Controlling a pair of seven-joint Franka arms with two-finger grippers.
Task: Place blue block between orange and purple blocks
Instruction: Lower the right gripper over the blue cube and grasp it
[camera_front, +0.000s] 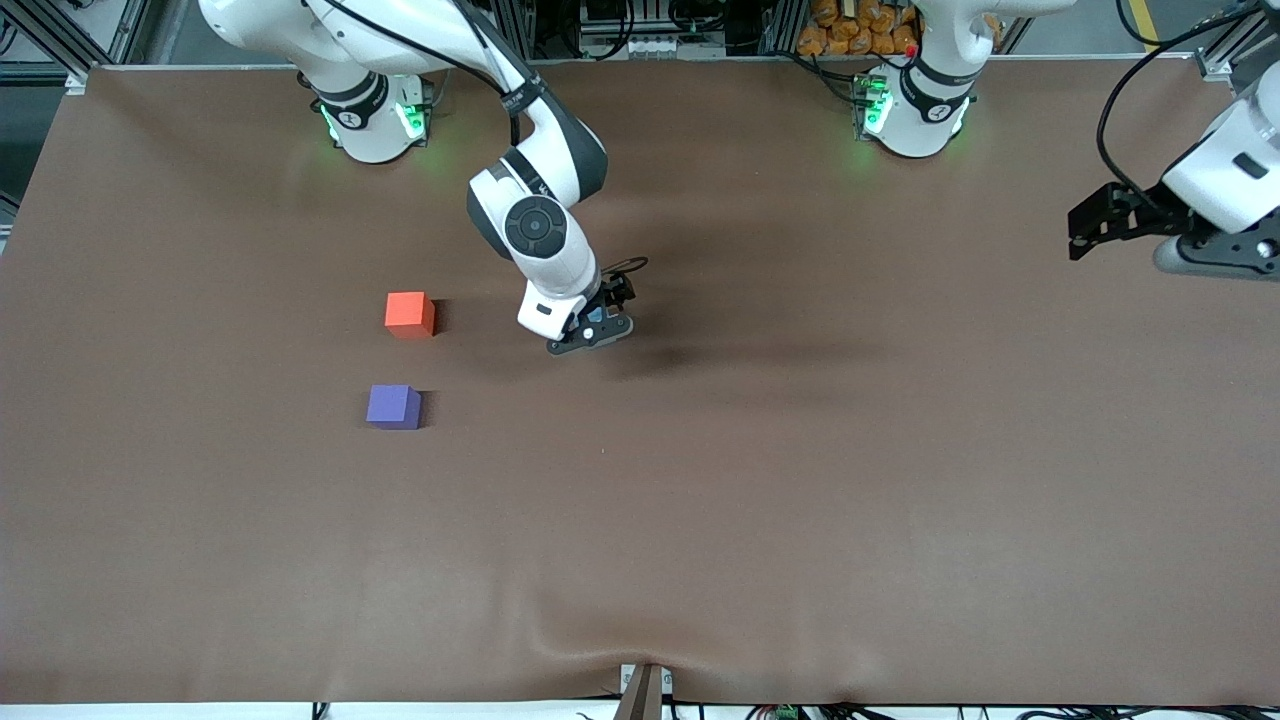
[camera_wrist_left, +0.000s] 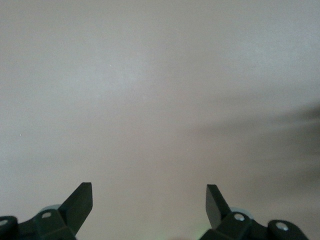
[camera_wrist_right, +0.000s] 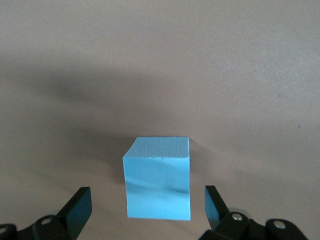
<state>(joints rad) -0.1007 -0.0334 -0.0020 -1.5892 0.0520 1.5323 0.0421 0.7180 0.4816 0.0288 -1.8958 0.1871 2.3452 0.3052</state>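
My fingers are still too high above the blue block (camera_wrist_right: 157, 188), so it is too early to close. My right gripper should next lower about 5 cm, then close on it.
The blue block (camera_wrist_right: 158, 177) rests on the brown table below the open fingers of my right gripper (camera_wrist_right: 147, 191), with a gap between it and the fingertips. In the front view my right gripper (camera_front: 590, 335) is low over the table's middle and hides the blue block. The orange block (camera_front: 409, 313) sits toward the right arm's end from it. The purple block (camera_front: 393, 407) sits nearer the front camera than the orange one, with a gap between them. My left gripper (camera_front: 1088, 232) waits open and empty above the left arm's end of the table; its wrist view (camera_wrist_left: 149, 187) shows only bare table.
The brown table cover (camera_front: 800, 480) is bare apart from the blocks. The right arm's wrist (camera_front: 535, 225) hangs over the table near its gripper.
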